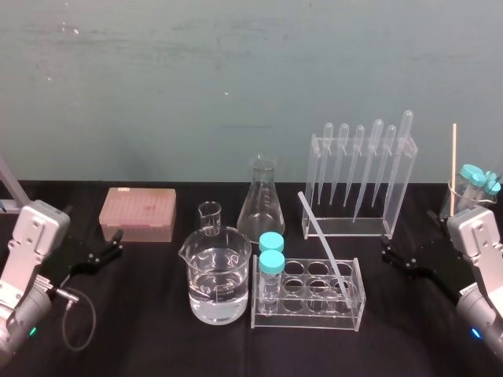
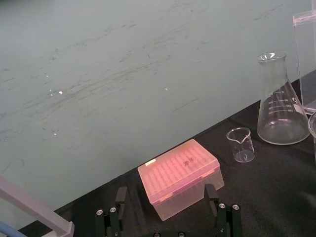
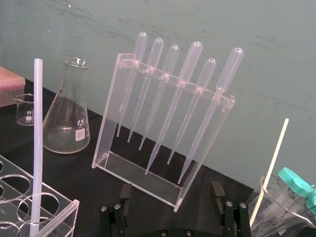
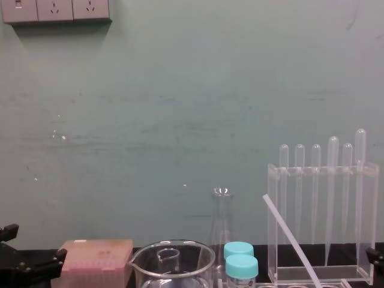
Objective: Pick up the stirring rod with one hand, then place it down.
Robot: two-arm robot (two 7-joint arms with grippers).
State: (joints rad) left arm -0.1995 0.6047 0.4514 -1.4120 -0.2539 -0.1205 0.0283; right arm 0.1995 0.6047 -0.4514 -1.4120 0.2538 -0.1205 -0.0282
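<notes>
Next, my right gripper grabs the rod by its free upper end [image 3: 38,81], since its lower end sits inside a hole of the tube rack [image 3: 37,208].
The stirring rod [image 1: 324,247] is a thin translucent white rod. It leans in the clear tube rack [image 1: 308,316] at the table's middle front, with its lower end in a right-hand hole and its top tilted to the back left. The rod also shows in the right wrist view [image 3: 37,148] and the chest view [image 4: 292,241]. My right gripper [image 1: 393,255] hovers open to the right of the tube rack, apart from the rod, with nothing between its fingers [image 3: 216,190]. At the left, my left gripper [image 1: 108,245] stands open and empty beside the pink box [image 2: 178,177].
A large beaker of water [image 1: 219,276], a small beaker [image 1: 210,217] and a conical flask [image 1: 261,206] stand left of the tube rack. Two blue-capped tubes [image 1: 271,263] sit in it. Behind it is a pipette stand [image 1: 357,177]. At far right, a beaker [image 1: 465,196] holds capped tubes and a wooden stick.
</notes>
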